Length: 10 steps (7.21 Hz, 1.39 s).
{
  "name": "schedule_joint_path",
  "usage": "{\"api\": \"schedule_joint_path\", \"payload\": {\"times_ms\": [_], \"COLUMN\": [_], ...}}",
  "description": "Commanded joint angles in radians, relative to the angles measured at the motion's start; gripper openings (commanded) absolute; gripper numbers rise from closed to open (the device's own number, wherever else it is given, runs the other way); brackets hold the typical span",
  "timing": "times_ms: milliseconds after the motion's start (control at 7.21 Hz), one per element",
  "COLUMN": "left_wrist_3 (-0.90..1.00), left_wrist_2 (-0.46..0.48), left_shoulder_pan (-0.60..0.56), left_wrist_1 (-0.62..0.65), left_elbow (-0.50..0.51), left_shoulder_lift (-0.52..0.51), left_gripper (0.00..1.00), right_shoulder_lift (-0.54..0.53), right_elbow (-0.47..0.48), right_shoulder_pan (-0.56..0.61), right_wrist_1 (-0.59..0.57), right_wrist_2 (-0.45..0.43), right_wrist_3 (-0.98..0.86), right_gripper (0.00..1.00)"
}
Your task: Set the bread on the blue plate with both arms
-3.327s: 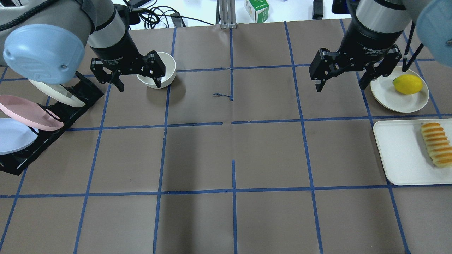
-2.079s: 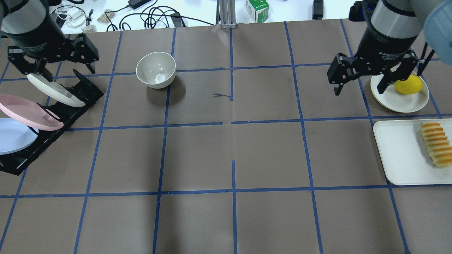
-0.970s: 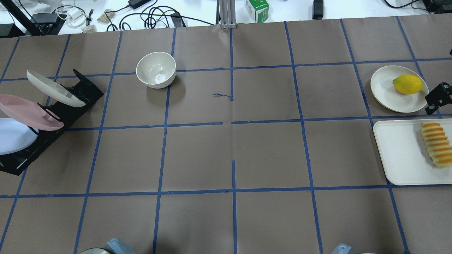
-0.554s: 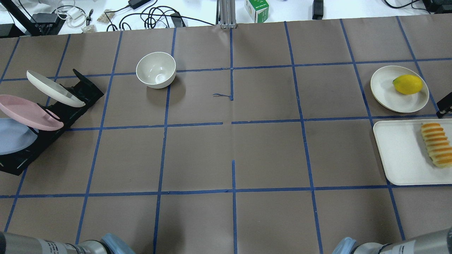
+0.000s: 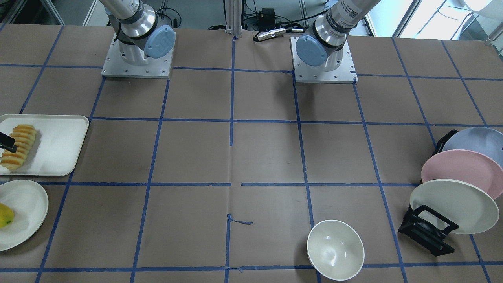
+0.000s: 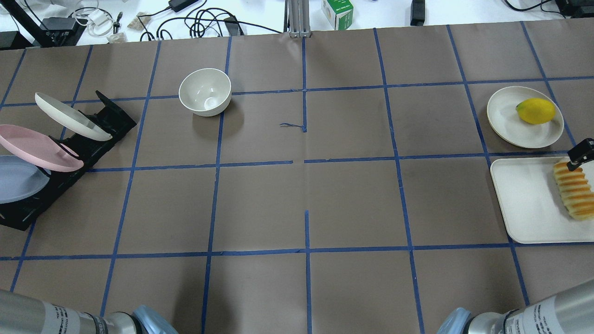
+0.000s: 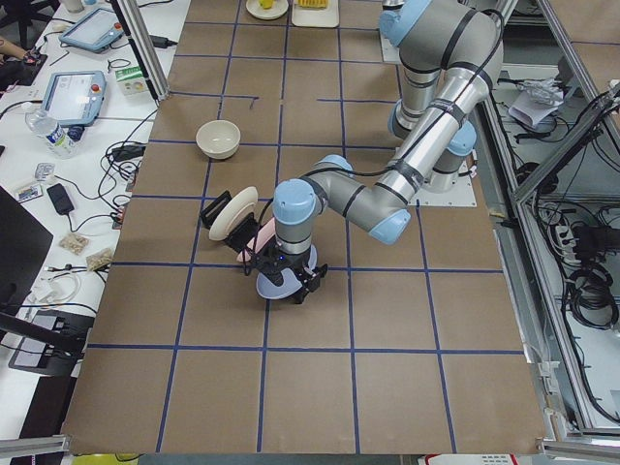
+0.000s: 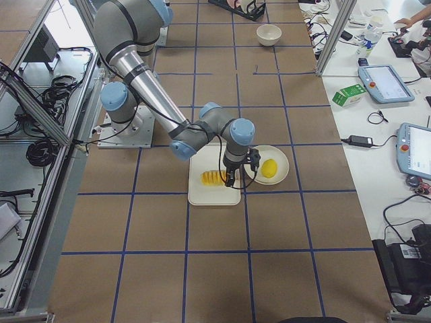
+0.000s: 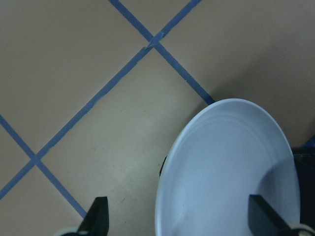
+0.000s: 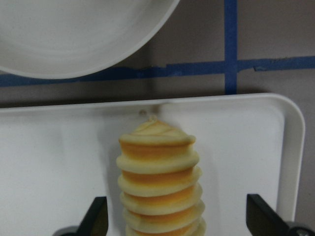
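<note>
My right gripper should next pick up the bread (image 5: 23, 134) across its ridged middle (image 5: 19, 146), because the bread is long from tip to tip but narrow across.
The bread (image 6: 574, 192) lies on a white tray (image 6: 524, 204) at the table's right edge. My right gripper (image 10: 178, 216) is open, with one finger on each side of the loaf (image 10: 160, 182) near its end and not touching it. One of its fingers (image 6: 580, 155) shows in the overhead view. The blue plate (image 6: 16, 178) leans in a black rack (image 6: 93, 139) at the left edge. My left gripper (image 9: 177, 216) is open just above the plate (image 9: 231, 172), a finger on either side of its rim.
A pink plate (image 6: 37, 147) and an off-white plate (image 6: 72, 117) lean in the same rack. A white bowl (image 6: 205, 92) stands at the far left of centre. A lemon (image 6: 536, 111) sits on a small off-white plate (image 6: 506, 120) beyond the tray.
Both arms swung out from the far middle of the table. The left one left the overhead view towards the rack. The right one's finger moved down over the bread's far end.
</note>
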Motion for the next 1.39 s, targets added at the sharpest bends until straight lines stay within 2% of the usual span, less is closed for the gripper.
{"api": "schedule_joint_path", "payload": {"times_ms": [0,139,277,416,554,693,832,970,1248], "left_wrist_3": [0.011,0.011,0.011,0.015,0.015,0.024,0.027,0.025,0.025], "left_wrist_2": [0.0,0.0,0.001,0.001,0.003,0.004,0.007,0.024,0.079], "left_shoulder_pan": [0.002,0.003,0.005,0.009,0.023,0.025,0.025,0.025,0.026], "left_wrist_1": [-0.019,-0.046,-0.076,-0.076,-0.079,-0.079,-0.079,-0.085,-0.11], "left_elbow": [-0.003,0.001,0.003,-0.005,-0.005,-0.005,-0.005,-0.006,0.014], "left_shoulder_lift": [-0.002,-0.002,-0.002,0.001,-0.001,-0.001,-0.001,-0.001,0.014], "left_gripper": [0.71,0.68,0.49,0.38,0.16,0.15,0.12,0.01,0.0], "right_shoulder_lift": [0.004,0.015,0.032,0.035,0.038,0.036,0.035,0.032,-0.002], "right_elbow": [0.055,0.062,0.067,0.067,0.067,0.066,0.067,0.066,0.056], "right_shoulder_pan": [-0.037,-0.045,-0.046,-0.046,-0.048,-0.046,-0.046,-0.046,-0.042], "right_wrist_1": [-0.019,-0.019,-0.02,-0.02,-0.02,-0.026,-0.046,-0.034,-0.014], "right_wrist_2": [0.006,0.006,0.004,-0.006,0.001,0.009,0.007,0.006,0.0], "right_wrist_3": [-0.009,-0.008,-0.008,-0.007,-0.005,0.003,0.001,0.004,0.004], "right_gripper": [1.0,1.0,1.0,1.0,1.0,0.98,0.39,0.0,0.0]}}
